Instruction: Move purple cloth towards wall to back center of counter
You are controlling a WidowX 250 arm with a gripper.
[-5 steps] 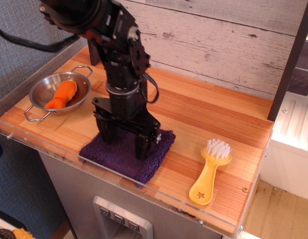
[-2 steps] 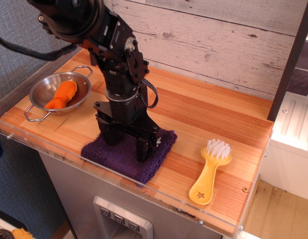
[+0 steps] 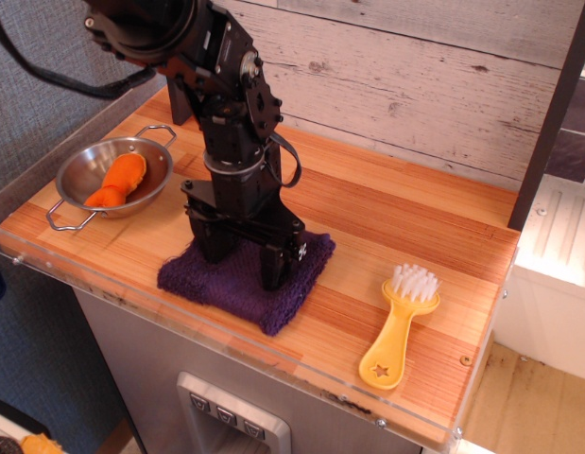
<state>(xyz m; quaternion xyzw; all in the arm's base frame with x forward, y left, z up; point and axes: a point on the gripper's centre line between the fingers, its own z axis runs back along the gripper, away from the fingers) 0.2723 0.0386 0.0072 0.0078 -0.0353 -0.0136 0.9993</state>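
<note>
The purple cloth needs to go to the plank wall (image 3: 396,104), so I next need to slide the cloth (image 3: 245,275) across the counter with my open fingers pressed on it.
The purple cloth (image 3: 237,288) lies near the front of the butcher-block counter (image 3: 396,213), left of centre. My black gripper (image 3: 243,267) points straight down with both fingers pressed into the cloth. The fingers (image 3: 273,268) stand apart, one at the cloth's left part, one near its right part. The whitewashed plank wall (image 3: 415,76) runs along the back of the counter, well behind the cloth.
A steel bowl (image 3: 79,170) holding an orange toy (image 3: 117,180) sits at the left. A yellow brush (image 3: 398,324) with white bristles lies at the front right. A clear acrylic rim (image 3: 226,326) edges the front. A grey textured side wall (image 3: 46,104) is at the left.
The gripper has slid slightly back and right with the cloth under it. The cloth's front edge has drawn away from the acrylic rim and bunched a little.
</note>
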